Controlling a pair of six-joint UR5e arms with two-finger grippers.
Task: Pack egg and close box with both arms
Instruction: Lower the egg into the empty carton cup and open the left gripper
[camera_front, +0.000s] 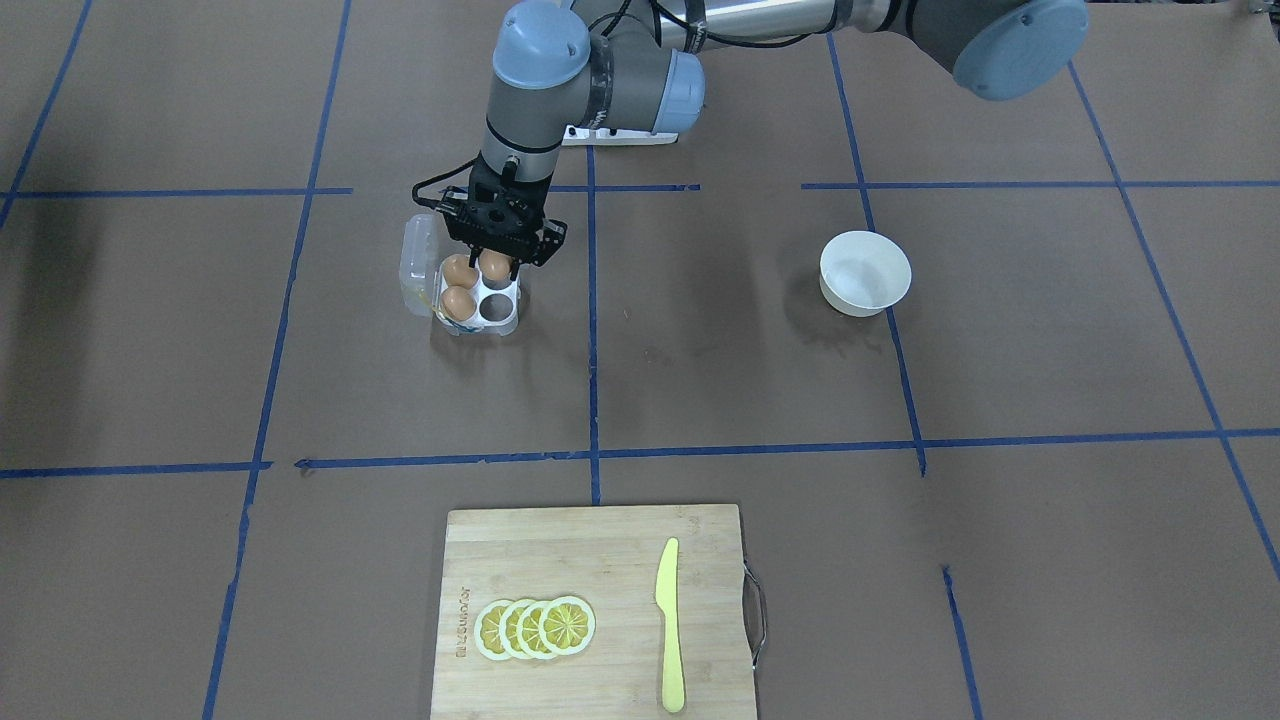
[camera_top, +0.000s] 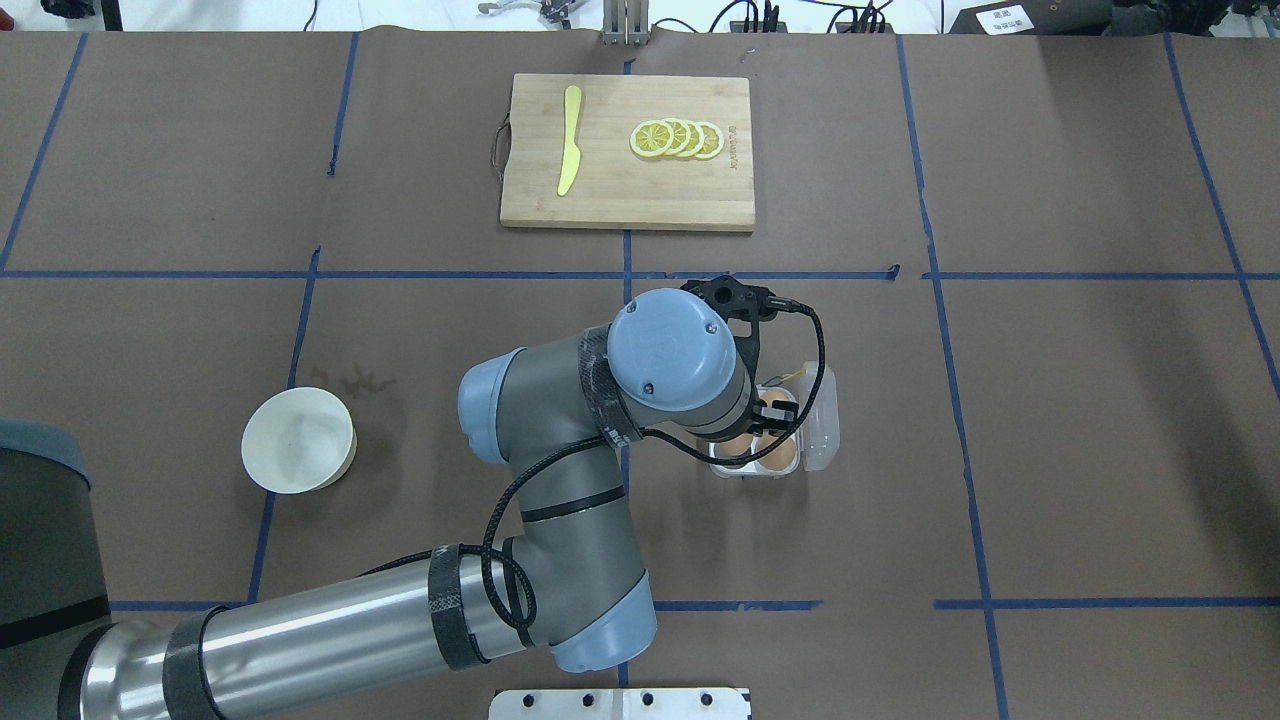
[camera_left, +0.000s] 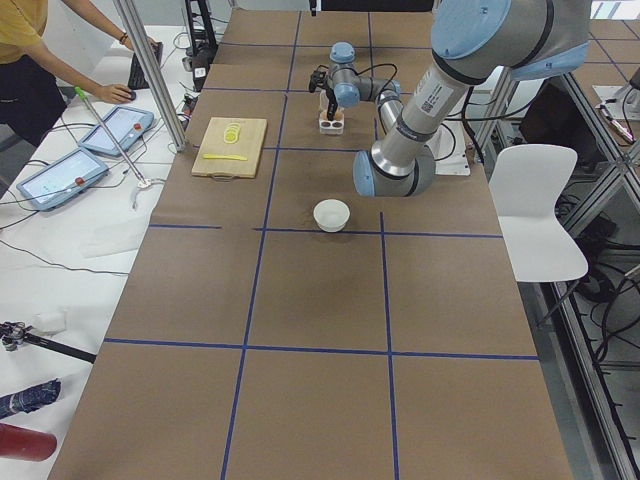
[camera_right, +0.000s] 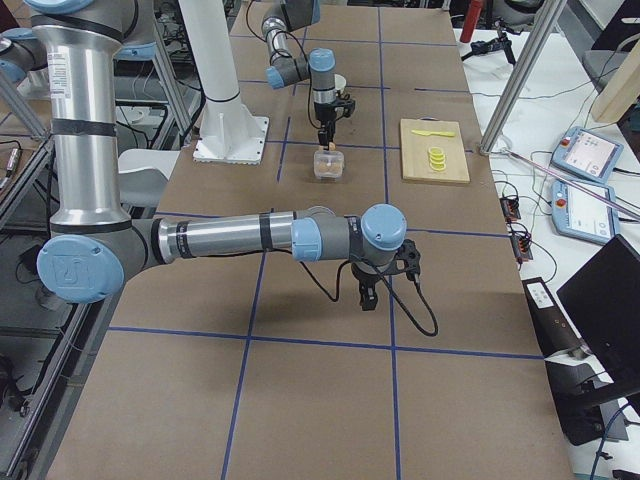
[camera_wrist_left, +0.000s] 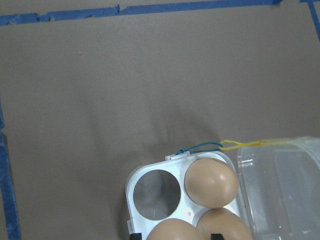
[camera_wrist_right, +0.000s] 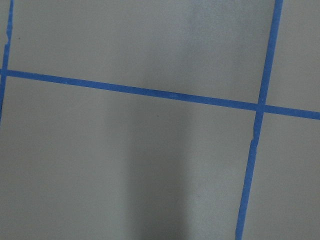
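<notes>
The egg, held just above its cell (camera_front: 495, 287), would settle into it; my left gripper needs to open its fingers.
The clear four-cell box (camera_front: 505, 322) sits open on the table, its lid (camera_front: 417, 265) laid out to the side. Two brown eggs (camera_front: 459, 302) lie in its cells, and one cell (camera_front: 494, 309) is empty. My left gripper (camera_front: 497, 268) hangs straight down over the box, shut on a third egg (camera_front: 495, 264) at the remaining cell. In the left wrist view this egg (camera_wrist_left: 172, 230) sits between the fingertips (camera_wrist_left: 216, 235), and a yellow thread (camera_wrist_left: 250, 144) hangs at the lid's edge. My right gripper (camera_right: 366, 298) points down at bare table far from the box; I cannot tell if it is open or shut.
A white bowl (camera_front: 865, 272) stands on the left arm's side of the table. A wooden cutting board (camera_front: 600, 560) with lemon slices (camera_front: 535, 627) and a yellow knife (camera_front: 668, 625) lies at the far edge. Blue tape lines cross the brown table. An operator (camera_left: 30, 60) stands by the tablets.
</notes>
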